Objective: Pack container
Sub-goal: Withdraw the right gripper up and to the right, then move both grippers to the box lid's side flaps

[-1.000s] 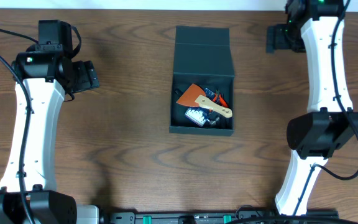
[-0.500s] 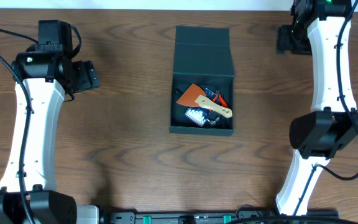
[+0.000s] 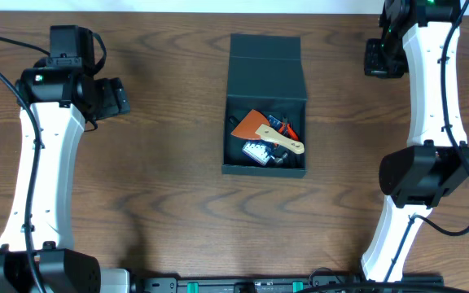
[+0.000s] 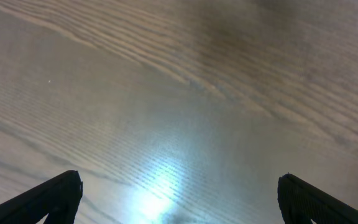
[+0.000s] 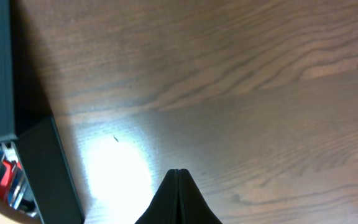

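Note:
The flap lid needs to be folded closed over the container, so my left gripper should next shut its fingers and push the flap lid's facing side edge up from below.
The dark teal container sits at the table's middle back, its flap lid open toward the far edge. Inside lie an orange scraper with a wooden handle, red-handled pliers and other small tools. My left gripper hangs well left of the box, open over bare wood, its fingertips wide apart. At the back right, my right gripper is shut with nothing in it. The container's wall shows at the left of the right wrist view.
The brown wooden table carries only the box. Both white arms reach in from the near edge, left and right. Black rails run along the near edge.
My right gripper has gone from open to shut, and has drawn right, away from the container. The left arm and the box's contents have not moved.

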You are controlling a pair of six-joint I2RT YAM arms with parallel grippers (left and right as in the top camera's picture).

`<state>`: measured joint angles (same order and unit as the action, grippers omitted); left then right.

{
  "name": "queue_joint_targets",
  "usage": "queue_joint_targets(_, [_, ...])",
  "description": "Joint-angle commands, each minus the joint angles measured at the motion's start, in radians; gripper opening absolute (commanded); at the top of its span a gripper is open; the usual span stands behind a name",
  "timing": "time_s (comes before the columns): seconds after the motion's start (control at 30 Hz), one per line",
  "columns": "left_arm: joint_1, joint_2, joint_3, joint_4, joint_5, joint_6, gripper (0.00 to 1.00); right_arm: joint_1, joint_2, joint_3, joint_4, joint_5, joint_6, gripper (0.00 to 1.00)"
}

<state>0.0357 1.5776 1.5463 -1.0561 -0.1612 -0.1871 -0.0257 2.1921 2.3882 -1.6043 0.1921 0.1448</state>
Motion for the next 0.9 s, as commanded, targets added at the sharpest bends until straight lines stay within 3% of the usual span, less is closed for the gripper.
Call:
queue_joint_targets(0.0, [0.003,-0.001,0.007,0.015,-0.008,-0.014,0.99,0.001,-0.027,0.019,-0.013,-0.002,-0.012,0.01])
queue_joint_targets(0.13, [0.003,-0.001,0.007,0.050,-0.005,-0.014,0.98,0.001,-0.027,0.019,-0.018,-0.053,-0.056,0.01])
queue_joint_targets(0.27, [0.003,-0.001,0.007,0.076,0.159,0.047,1.00,0.001,-0.027,0.019,0.010,-0.124,-0.138,0.01])
queue_joint_targets(0.37, [0.002,-0.001,0.007,0.091,0.382,0.219,0.27,0.001,-0.027,0.019,0.040,-0.248,-0.219,0.01])
queue_joint_targets(0.43, [0.002,-0.001,0.007,0.115,0.494,0.248,0.07,0.001,-0.027,0.018,0.057,-0.320,-0.258,0.01])
queue_joint_targets(0.6, [0.003,0.013,0.006,0.216,0.758,0.349,0.06,-0.001,-0.027,-0.027,0.114,-0.420,-0.340,0.01])
queue_joint_targets(0.87, [0.003,0.149,0.006,0.311,1.127,0.433,0.06,-0.015,-0.026,-0.254,0.286,-0.647,-0.401,0.01])
